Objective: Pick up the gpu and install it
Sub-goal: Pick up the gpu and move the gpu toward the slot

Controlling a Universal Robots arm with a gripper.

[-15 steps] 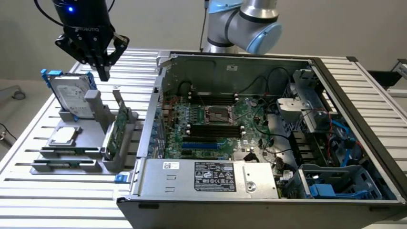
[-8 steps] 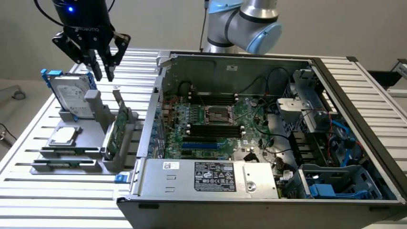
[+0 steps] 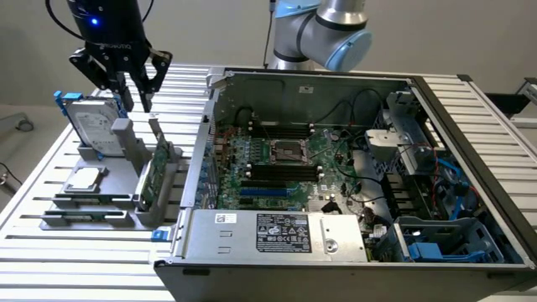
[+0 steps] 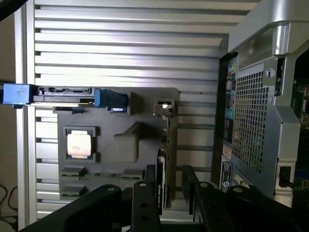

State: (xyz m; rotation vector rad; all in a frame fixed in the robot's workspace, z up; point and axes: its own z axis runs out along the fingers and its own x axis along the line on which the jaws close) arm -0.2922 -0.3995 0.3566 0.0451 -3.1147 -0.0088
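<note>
The gripper reaches the GPU next and grabs its upper long edge [image 3: 151, 160], since the grey holder's slot [image 3: 149, 214] encloses the GPU's lower edge.
The gpu [image 3: 155, 168] stands on its long edge in a slot of the grey holder [image 3: 109, 217], green board face showing, silver bracket at its far end. My gripper [image 3: 137, 104] hangs above the holder's far end, over the card and apart from it, with its two black fingers spread open and nothing between them. In the wrist view the gpu [image 4: 166, 140] appears edge-on as a thin dark strip. My gripper [image 4: 168, 191] straddles the line of the card, one finger on each side of it.
A silver hard drive [image 3: 92, 123] with a blue frame stands in the same holder, next to a square processor chip [image 3: 84, 179]. The open computer case [image 3: 470, 189] with its green motherboard [image 3: 285, 160] lies on the exterior view's right, close beside the holder. The slatted table [image 3: 50, 258] runs underneath.
</note>
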